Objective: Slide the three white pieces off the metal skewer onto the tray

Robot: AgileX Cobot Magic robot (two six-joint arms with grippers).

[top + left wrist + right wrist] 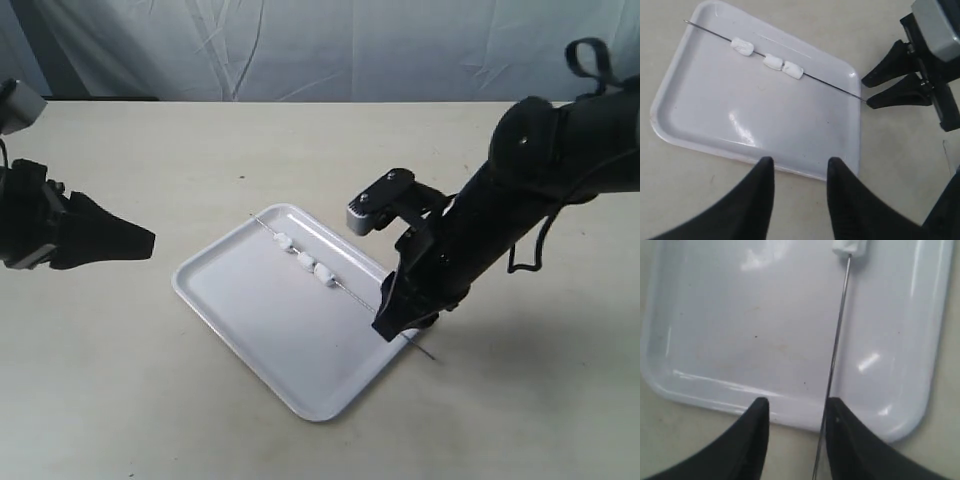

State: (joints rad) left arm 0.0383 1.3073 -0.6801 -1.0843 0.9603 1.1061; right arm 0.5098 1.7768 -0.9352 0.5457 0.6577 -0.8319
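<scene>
My right gripper next needs to hold the metal skewer (350,295) by its bare end to slide the white pieces off onto the tray.
The white tray (268,335) lies mid-table. The metal skewer (350,295) rests across its far side, with the three white pieces (305,260) threaded along it and one end sticking out past the rim. My right gripper (393,312) is open at that rim. In the right wrist view the skewer (835,350) runs between the fingers of my right gripper (796,407), close beside one finger, and one white piece (850,246) shows. My left gripper (800,167) is open and empty, short of the tray (740,105). It views the white pieces (773,62), the skewer (830,85) and my right gripper (867,91).
The beige table (150,400) carries only the tray. A pale cloth backdrop (300,45) hangs behind the table's far edge. The left arm (60,230) hovers at the left edge, close beside the tray.
</scene>
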